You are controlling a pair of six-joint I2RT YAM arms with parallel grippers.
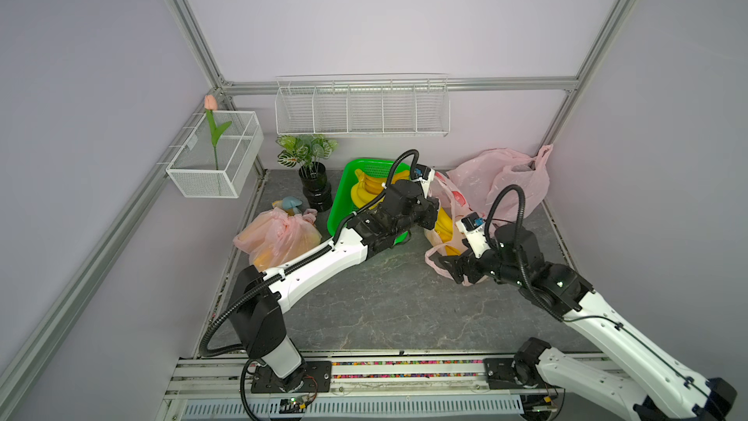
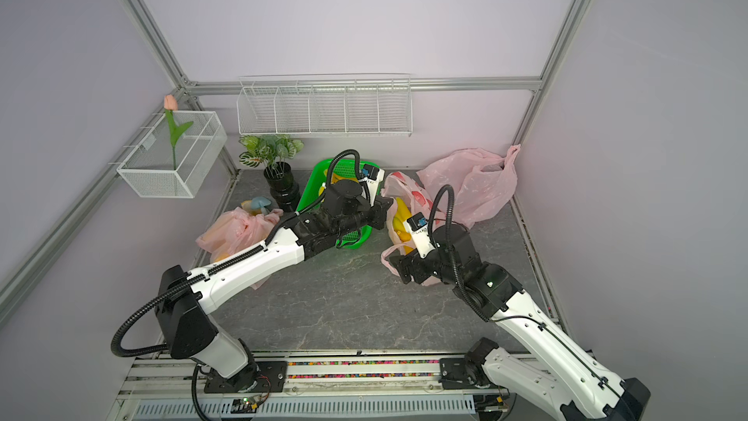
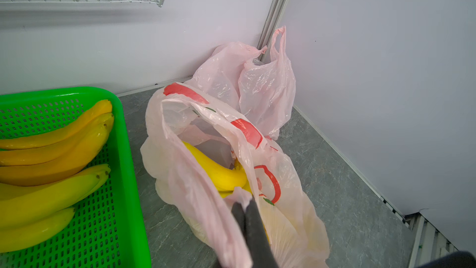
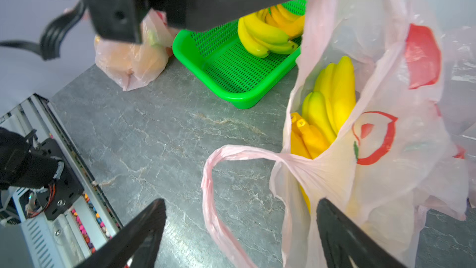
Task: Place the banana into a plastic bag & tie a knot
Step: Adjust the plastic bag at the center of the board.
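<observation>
My right gripper grabs the plastic bag [image 1: 455, 200] by its loose handle loop [image 1: 430, 257] next, opposite my left gripper's hold, to tie a knot.
The pink plastic bag [image 1: 455, 200] with red print stands right of centre, mouth open, and also shows in the other views [image 2: 417, 196] [image 3: 283, 176] [image 4: 386, 86]. A yellow banana bunch [image 3: 216, 171] [image 4: 340, 94] lies inside it. My left gripper [image 3: 243, 203] [image 1: 434, 208] is shut on a bunched part of the bag's rim at its left side. My right gripper [image 4: 240, 202] [image 1: 453, 271] stands open at the bag's near side. The bag's loose handle loop [image 4: 213, 202] hangs between its fingers, untouched.
A green basket [image 1: 340, 204] [image 3: 123, 150] with more bananas sits left of the bag, under my left arm. A tied pink bag [image 1: 275, 232] lies at the left, an empty pink bag [image 1: 498, 180] in the back right corner. A potted plant [image 1: 311, 180] stands behind.
</observation>
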